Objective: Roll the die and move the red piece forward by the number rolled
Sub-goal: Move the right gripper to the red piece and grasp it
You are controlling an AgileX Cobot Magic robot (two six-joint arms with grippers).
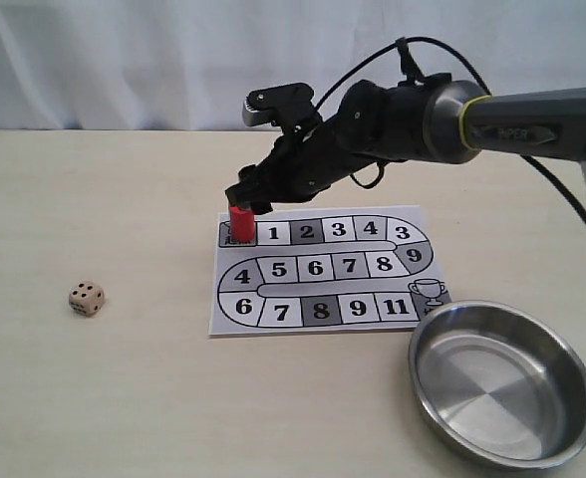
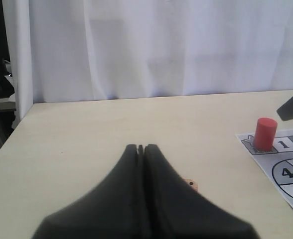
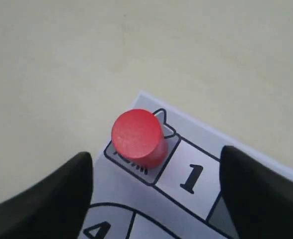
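Note:
My right gripper grips its round body (image 1: 241, 228) (image 3: 139, 139) next, to move the red piece forward by the roll.
The red piece (image 1: 240, 222) stands upright on the grey start square at the far-left corner of the paper game board (image 1: 323, 299). My right gripper (image 1: 245, 197) hovers just above it, open. In the right wrist view the red piece (image 3: 137, 137) lies just beyond the two dark fingers (image 3: 62, 199), not between them, and the right gripper (image 3: 156, 155) holds nothing. The die (image 1: 87, 298) rests on the table well left of the board. My left gripper (image 2: 141, 148) is shut and empty; the die (image 2: 191, 185) peeks out behind its finger, and the red piece (image 2: 264, 134) shows farther off.
A round steel bowl (image 1: 502, 383) sits at the front right, touching the board's corner near the trophy square. The board (image 3: 196, 174) shows squares 1 and 4 by the piece. A white curtain closes off the back of the table.

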